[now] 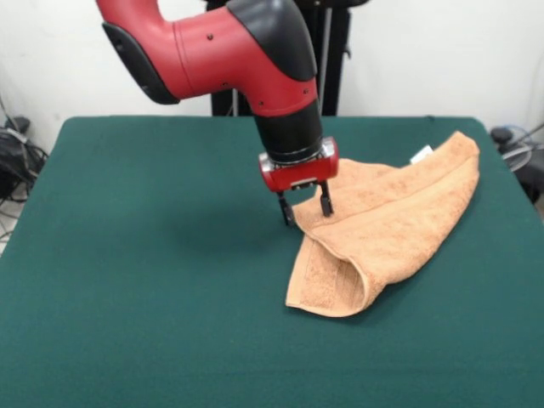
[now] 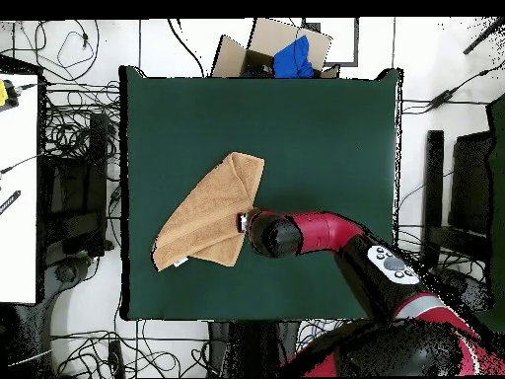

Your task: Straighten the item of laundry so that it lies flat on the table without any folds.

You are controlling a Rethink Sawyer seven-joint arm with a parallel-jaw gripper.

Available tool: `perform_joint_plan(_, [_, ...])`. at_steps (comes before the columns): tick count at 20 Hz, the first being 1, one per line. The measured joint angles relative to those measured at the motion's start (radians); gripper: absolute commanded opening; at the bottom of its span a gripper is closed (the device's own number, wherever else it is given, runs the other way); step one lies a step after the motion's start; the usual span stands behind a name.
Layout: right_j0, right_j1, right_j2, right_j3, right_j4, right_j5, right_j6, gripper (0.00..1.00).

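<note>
My gripper should next grab the towel by the free corner of its top layer (image 1: 305, 217), because that layer (image 1: 374, 229) lies loose over the cloth under it.
The item of laundry, a light orange-tan towel (image 1: 391, 223), lies folded over on itself on the right half of the dark green table (image 1: 144, 255), stretched diagonally with a white tag (image 1: 421, 155) near its far right corner. In the overhead view the towel (image 2: 205, 212) lies left of centre on the table (image 2: 316, 128). My gripper (image 1: 303, 206) is low at the towel's left edge, its two fingers apart, one finger (image 1: 286, 210) just off the cloth and the other on it. In the overhead view the gripper (image 2: 243, 222) is mostly hidden under the wrist.
The red and black arm (image 1: 229, 51) comes down from the upper left over the table's middle. In the overhead view a cardboard box with blue cloth (image 2: 281, 51) stands past the far edge, and cables and a white desk (image 2: 18, 188) lie at the left.
</note>
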Motion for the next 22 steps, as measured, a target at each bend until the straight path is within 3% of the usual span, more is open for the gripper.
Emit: perform_joint_plan(22, [0.02,-0.005,-0.012,-0.002,-0.019,-0.007,0.0,1.0])
